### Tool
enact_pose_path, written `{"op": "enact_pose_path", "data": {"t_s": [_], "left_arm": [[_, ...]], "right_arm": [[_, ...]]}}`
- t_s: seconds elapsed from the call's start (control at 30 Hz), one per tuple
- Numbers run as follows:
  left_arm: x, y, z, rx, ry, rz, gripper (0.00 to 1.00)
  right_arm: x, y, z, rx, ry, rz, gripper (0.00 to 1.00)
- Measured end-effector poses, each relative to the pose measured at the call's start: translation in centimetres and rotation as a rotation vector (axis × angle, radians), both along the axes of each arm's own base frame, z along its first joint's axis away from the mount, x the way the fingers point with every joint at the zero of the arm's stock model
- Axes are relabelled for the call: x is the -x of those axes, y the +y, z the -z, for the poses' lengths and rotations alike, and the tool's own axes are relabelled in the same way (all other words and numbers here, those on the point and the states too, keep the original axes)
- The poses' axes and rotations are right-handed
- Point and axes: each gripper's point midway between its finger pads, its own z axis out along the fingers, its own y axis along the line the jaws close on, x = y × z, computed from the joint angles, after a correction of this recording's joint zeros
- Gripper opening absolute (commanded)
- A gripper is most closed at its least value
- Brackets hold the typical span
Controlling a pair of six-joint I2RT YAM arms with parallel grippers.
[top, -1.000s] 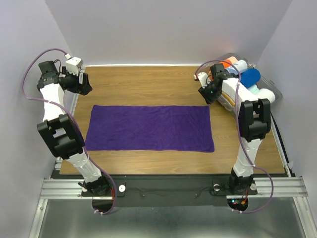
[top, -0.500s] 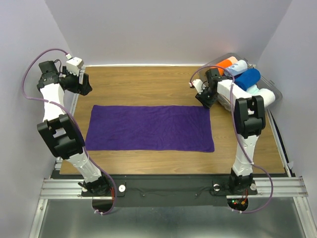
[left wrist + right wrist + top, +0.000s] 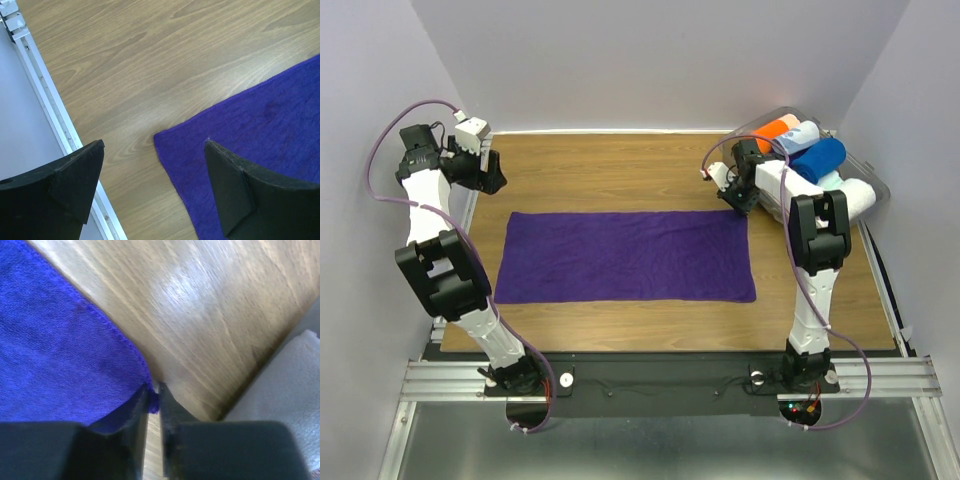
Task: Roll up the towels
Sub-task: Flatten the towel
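Observation:
My left gripper should next grab the dark purple towel's free far corner [image 3: 514, 216] [image 3: 159, 138], matching my right gripper, to fold the whole far edge evenly for rolling.
A dark purple towel [image 3: 625, 257] lies flat and spread out across the wooden table [image 3: 620, 175]. My right gripper [image 3: 738, 205] is down at its far right corner. In the right wrist view this gripper [image 3: 154, 390] is shut on that corner, with the towel's [image 3: 55, 355] hem pinched between the fingers. My left gripper [image 3: 488, 175] hovers open over the far left corner. In the left wrist view the towel's [image 3: 260, 125] corner lies below the left gripper's [image 3: 153, 145] wide-apart fingers. A rolled royal blue towel [image 3: 820, 157] lies in the bin.
A clear plastic bin [image 3: 868, 170] at the far right holds an orange roll [image 3: 775, 130], a pale blue roll [image 3: 798, 135] and a white roll [image 3: 855, 195]. A metal rail [image 3: 55, 125] edges the table on the left. Grey walls close in three sides.
My right gripper has come away from the bin, dropped to the purple towel's far right corner and shut on it. The towel has shifted slightly right. The left arm has barely moved.

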Motion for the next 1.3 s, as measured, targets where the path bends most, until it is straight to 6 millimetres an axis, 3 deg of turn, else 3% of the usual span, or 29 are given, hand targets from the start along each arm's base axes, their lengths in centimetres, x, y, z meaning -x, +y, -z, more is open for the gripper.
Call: {"op": "enact_pose_path", "data": {"t_s": [0.03, 0.17, 0.3, 0.43, 0.5, 0.67, 1.0, 1.17, 1.3], "left_arm": [[0.0, 0.0, 0.0, 0.0, 0.0, 0.0, 0.86], [-0.3, 0.4, 1.1, -0.011, 0.034, -0.004, 0.76], [-1.5, 1.4, 3.8, -0.058, 0.09, 0.001, 0.64], [-1.2, 1.7, 7.8, -0.083, 0.196, 0.003, 0.64], [-1.0, 1.4, 9.9, -0.091, 0.25, 0.012, 0.69], [-1.0, 0.3, 13.4, -0.112, 0.334, 0.034, 0.68], [-2.0, -0.2, 15.3, -0.163, 0.367, 0.067, 0.62], [-1.6, -0.1, 16.7, -0.158, 0.407, 0.069, 0.58], [-1.2, -0.3, 17.0, -0.147, 0.421, 0.078, 0.47]], "right_arm": [[0.0, 0.0, 0.0, 0.001, -0.001, 0.0, 0.01], [-0.1, -0.1, 0.0, 0.004, -0.004, -0.002, 0.0], [-0.1, -0.1, -0.1, 0.003, -0.005, -0.003, 0.01], [-0.1, 0.0, 0.0, -0.003, -0.002, -0.008, 0.0], [0.0, 0.1, 0.0, -0.005, 0.001, -0.009, 0.01], [0.1, 0.2, -0.1, -0.013, 0.005, -0.012, 0.0], [0.3, 0.4, -0.2, -0.023, 0.01, -0.026, 0.01], [0.3, 0.4, -0.3, -0.024, 0.009, -0.029, 0.0], [0.3, 0.4, -0.3, -0.024, 0.009, -0.032, 0.01]]}}
